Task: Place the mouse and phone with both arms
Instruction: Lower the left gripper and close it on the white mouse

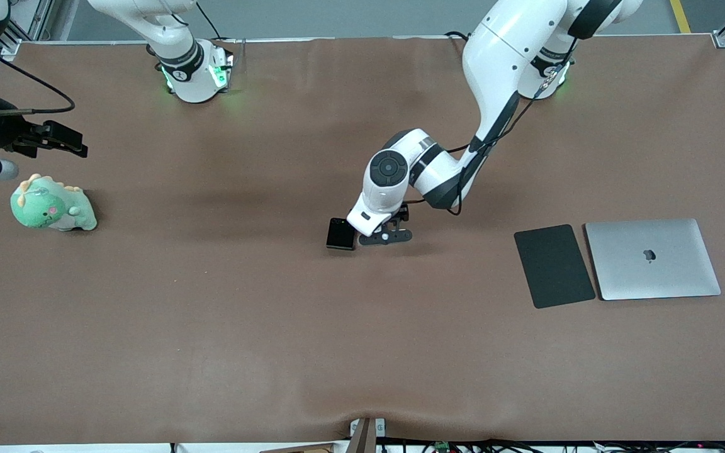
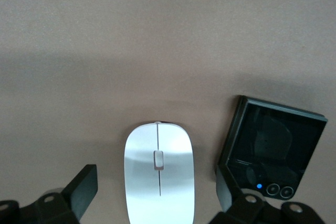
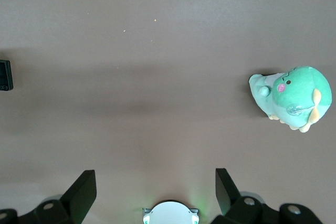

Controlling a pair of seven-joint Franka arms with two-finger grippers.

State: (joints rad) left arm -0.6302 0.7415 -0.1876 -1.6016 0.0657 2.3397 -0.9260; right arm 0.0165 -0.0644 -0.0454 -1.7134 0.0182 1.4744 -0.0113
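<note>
The left gripper isn't ready to close yet: its fingers are above the sides of the white mouse, so it needs to go lower first and then close on the mouse.
The white mouse (image 2: 158, 179) lies on the brown table between the spread fingers of my left gripper (image 2: 156, 190), with a gap on each side. In the front view the left hand hides it. The black folded phone (image 2: 273, 148) lies right beside the mouse, its two lenses toward the gripper, and one finger (image 2: 227, 184) stands close to its edge. In the front view the phone (image 1: 340, 234) shows beside my left gripper (image 1: 372, 231) at mid-table. My right gripper (image 1: 67, 141) hangs open and empty near the right arm's end of the table; its wrist view shows the jaws (image 3: 156, 192) wide apart.
A green plush dinosaur (image 1: 53, 204) sits near the right gripper, toward the right arm's end of the table. A flat black pad (image 1: 553, 265) and a closed silver laptop (image 1: 652, 258) lie side by side toward the left arm's end.
</note>
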